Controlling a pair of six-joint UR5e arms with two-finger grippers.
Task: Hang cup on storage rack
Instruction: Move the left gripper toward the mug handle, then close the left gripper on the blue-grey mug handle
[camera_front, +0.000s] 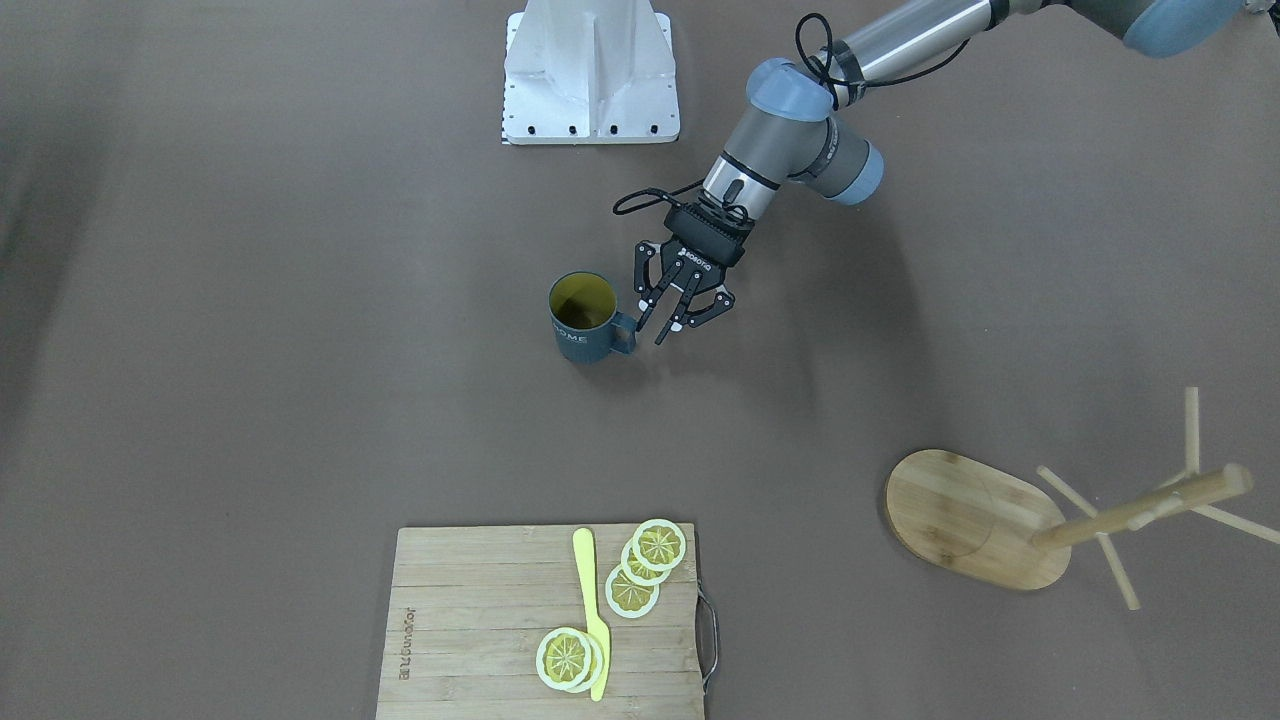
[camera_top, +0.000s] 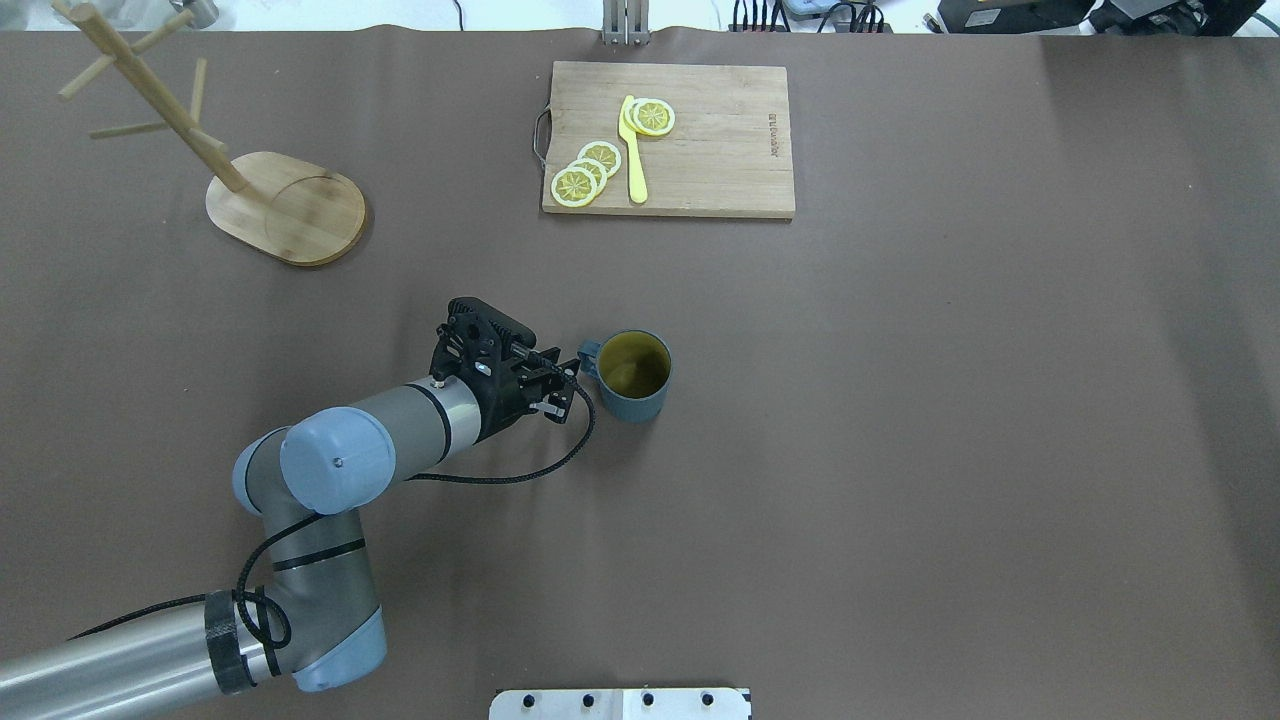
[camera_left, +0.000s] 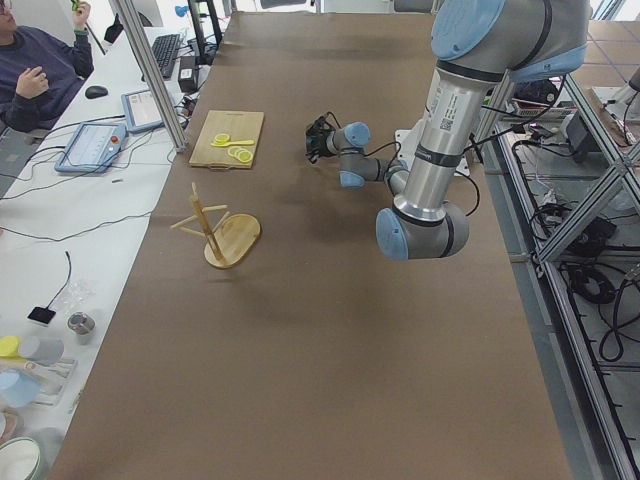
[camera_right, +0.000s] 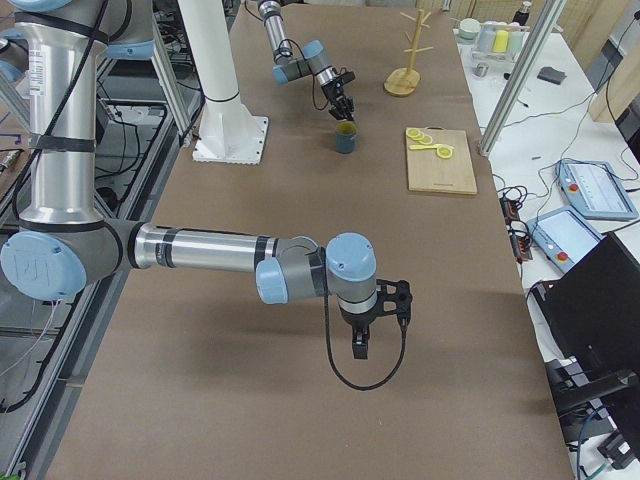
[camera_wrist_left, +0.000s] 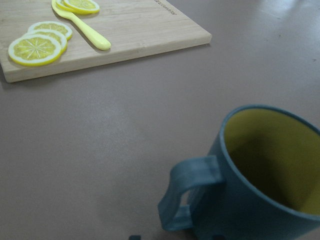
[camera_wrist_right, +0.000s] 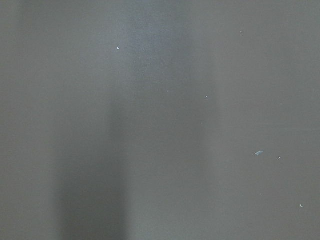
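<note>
The cup's round body (camera_front: 582, 328) is wide for the fingers, so the robot's left gripper will next grab the cup by its slim, flat-sided handle (camera_front: 625, 334) to hang it.
The dark teal cup (camera_front: 585, 320) with a yellow inside stands upright mid-table, its handle (camera_front: 627, 335) turned toward my left gripper (camera_front: 655, 332). The left gripper is open, low over the table, its tips right at the handle; I cannot tell whether they touch it. In the left wrist view the cup (camera_wrist_left: 260, 175) fills the lower right, handle toward the camera. The bamboo storage rack (camera_front: 970, 520) stands empty at the table's far left side (camera_top: 285, 205). My right gripper (camera_right: 360, 345) shows only in the exterior right view, over bare table; I cannot tell its state.
A slatted cutting board (camera_front: 480, 620) with lemon slices and a yellow knife (camera_front: 590, 610) lies at the far edge (camera_top: 700, 140). The white robot base plate (camera_front: 590, 80) is at the near edge. Operators' desks with tablets line the far side.
</note>
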